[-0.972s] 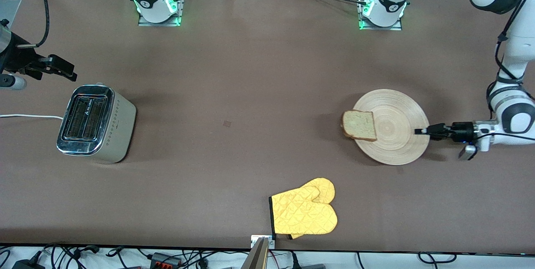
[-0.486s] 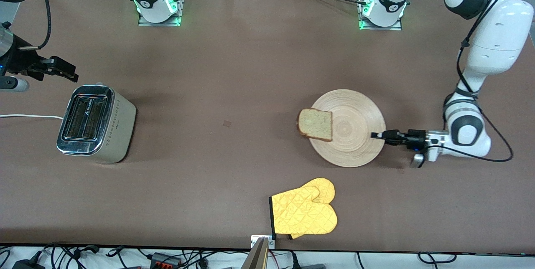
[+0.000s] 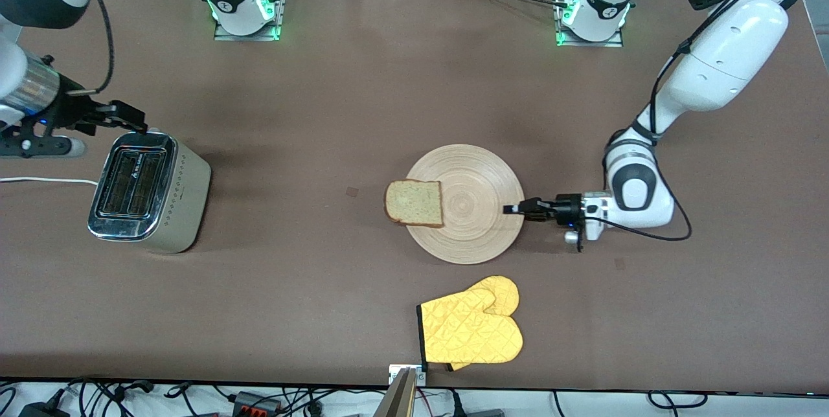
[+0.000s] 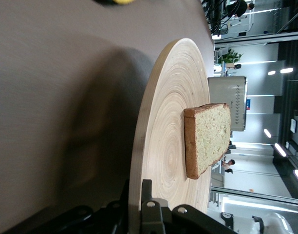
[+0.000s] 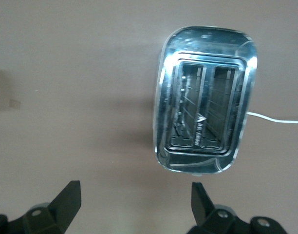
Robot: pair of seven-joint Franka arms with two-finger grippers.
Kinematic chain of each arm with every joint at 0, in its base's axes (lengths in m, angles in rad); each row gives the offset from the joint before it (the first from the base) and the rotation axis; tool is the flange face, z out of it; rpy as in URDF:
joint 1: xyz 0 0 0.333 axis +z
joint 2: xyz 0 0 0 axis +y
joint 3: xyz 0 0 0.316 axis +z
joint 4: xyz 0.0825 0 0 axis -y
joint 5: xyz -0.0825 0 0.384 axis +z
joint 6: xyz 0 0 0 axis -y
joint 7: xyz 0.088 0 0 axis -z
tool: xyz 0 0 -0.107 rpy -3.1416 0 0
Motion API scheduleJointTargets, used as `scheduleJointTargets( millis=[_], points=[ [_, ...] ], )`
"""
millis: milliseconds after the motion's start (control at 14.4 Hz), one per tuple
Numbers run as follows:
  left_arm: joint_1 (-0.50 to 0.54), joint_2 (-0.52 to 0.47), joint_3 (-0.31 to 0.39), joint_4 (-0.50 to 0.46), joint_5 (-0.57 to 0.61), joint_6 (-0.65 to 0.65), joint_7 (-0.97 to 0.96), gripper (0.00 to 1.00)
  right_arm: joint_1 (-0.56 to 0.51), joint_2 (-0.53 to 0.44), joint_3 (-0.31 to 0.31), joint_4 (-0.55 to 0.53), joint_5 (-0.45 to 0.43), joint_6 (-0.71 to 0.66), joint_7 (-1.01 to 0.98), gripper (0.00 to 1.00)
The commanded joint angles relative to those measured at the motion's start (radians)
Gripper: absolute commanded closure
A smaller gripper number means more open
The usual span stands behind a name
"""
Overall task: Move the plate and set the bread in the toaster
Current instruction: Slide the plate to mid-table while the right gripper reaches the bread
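Observation:
The plate's edge would miss the empty table beside the tape patch if my left gripper opened now, so I need to first move the plate about 8 cm toward the tape patch.
The round light-wood plate [image 3: 482, 187] is held just above mid-table with the bread slice [image 3: 414, 202] on its edge toward the toaster. My left gripper [image 3: 515, 208] is shut on the plate's rim at the side toward the left arm's end. In the left wrist view its fingers [image 4: 147, 195] clamp the plate [image 4: 173, 107], and the bread [image 4: 207, 139] lies flat on it. The chrome-topped toaster [image 3: 146, 191] stands at the right arm's end with both slots empty. My right gripper [image 3: 133, 120] is open, in the air by the toaster's end. The right wrist view shows the toaster [image 5: 205, 97] past the gripper [image 5: 134, 200].
A yellow oven mitt [image 3: 473, 329] lies near the table's front edge, nearer to the front camera than the plate. The toaster's white cord [image 3: 39, 179] runs off the right arm's end of the table and also shows in the right wrist view [image 5: 275, 119].
My left gripper has carried the plate with the bread on it through the air toward the toaster, from the left arm's end to mid-table. My right gripper has moved closer to the toaster.

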Motion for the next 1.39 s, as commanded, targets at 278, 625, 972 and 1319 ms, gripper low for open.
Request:
scheduleJointTargets(
  millis=[278,625,972,1319],
  points=[
    [-0.108,0.008,-0.015,-0.039,-0.201,0.05,0.143,0.99,0.026,0.057,0.001,0.005,0.099,0.03,0.003,0.0],
    [-0.114,0.007,-0.013,-0.039,-0.205,0.05,0.148,0.66,0.087,0.137,0.0,0.005,0.141,0.128,-0.004,0.0],
    [-0.096,-0.028,-0.004,-0.045,-0.198,0.041,0.149,0.0,0.153,0.175,0.0,0.006,0.144,0.157,0.015,0.0],
    [0.022,-0.059,0.013,-0.005,0.027,-0.077,0.105,0.0,0.198,0.259,0.0,0.002,0.328,0.228,0.014,0.0]
  ],
)
